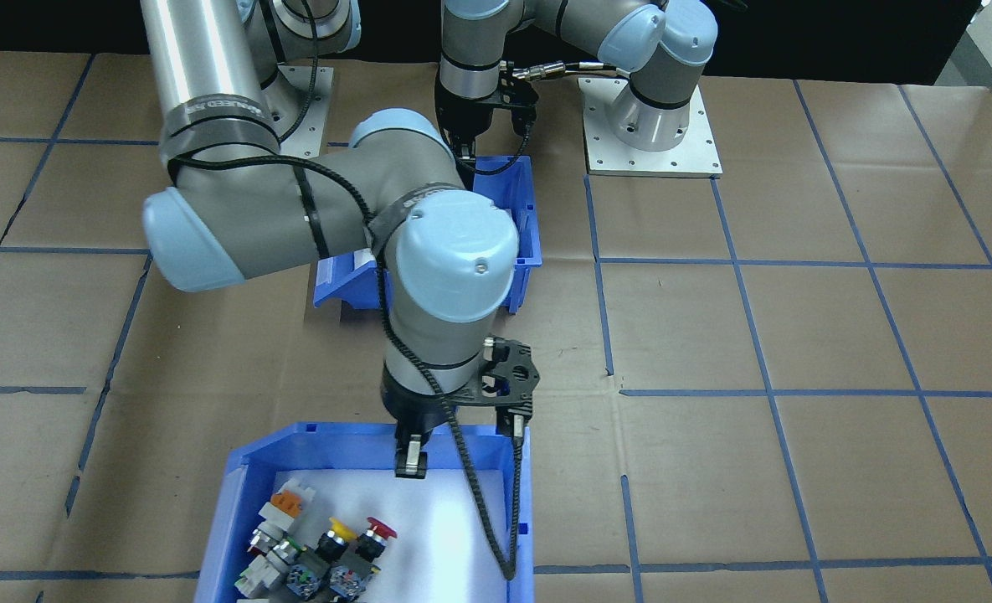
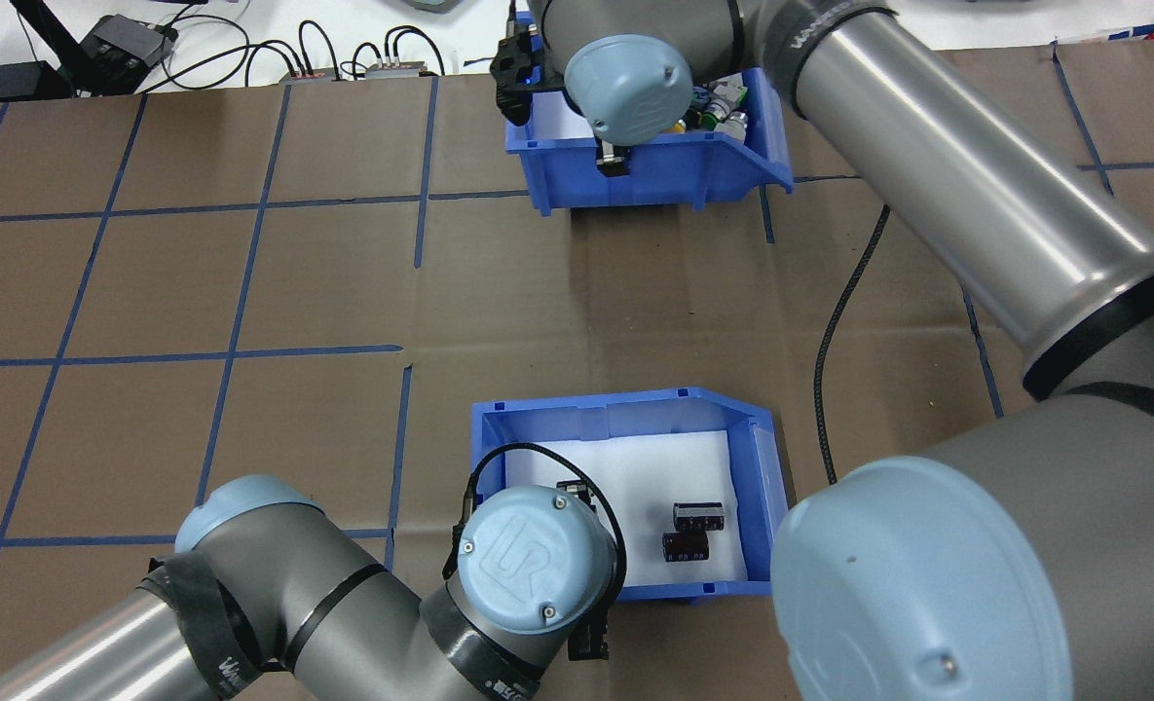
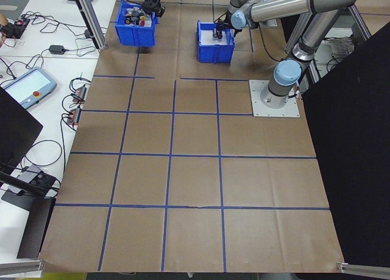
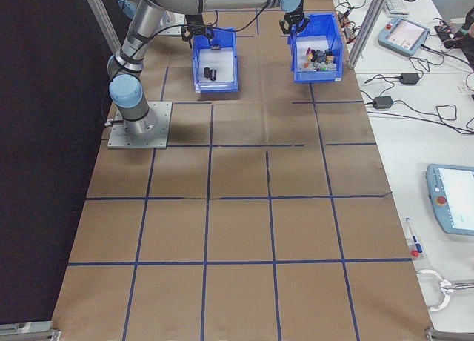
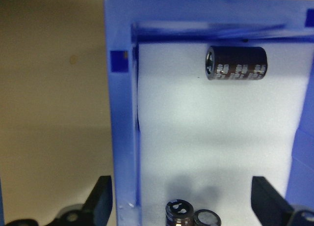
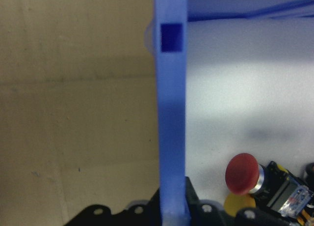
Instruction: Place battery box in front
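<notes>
I will grab the battery box [image 5: 216,123] by its thin side [image 5: 126,186] with my left gripper next, because the box is much wider than my open fingers.
The battery box [image 2: 615,401], a blue bin with white foam, stands near the robot's base; dark brown cylinders [image 2: 698,514] lie in it. In the left wrist view one cylinder [image 5: 235,63] lies far off and two show between the fingers. My left gripper [image 5: 184,201] is open and straddles the box's side wall [image 5: 122,137], one finger outside and one inside. Across the table, the blue bin of push-button switches [image 1: 295,437] has my right gripper [image 1: 412,461] shut on its wall [image 6: 171,113].
Brown paper with a blue tape grid covers the table. A black cable [image 2: 835,321] trails from the right arm beside the battery box. The left arm's base plate [image 1: 650,126] lies behind that box. Side benches with devices [image 4: 452,200] flank the table's far side.
</notes>
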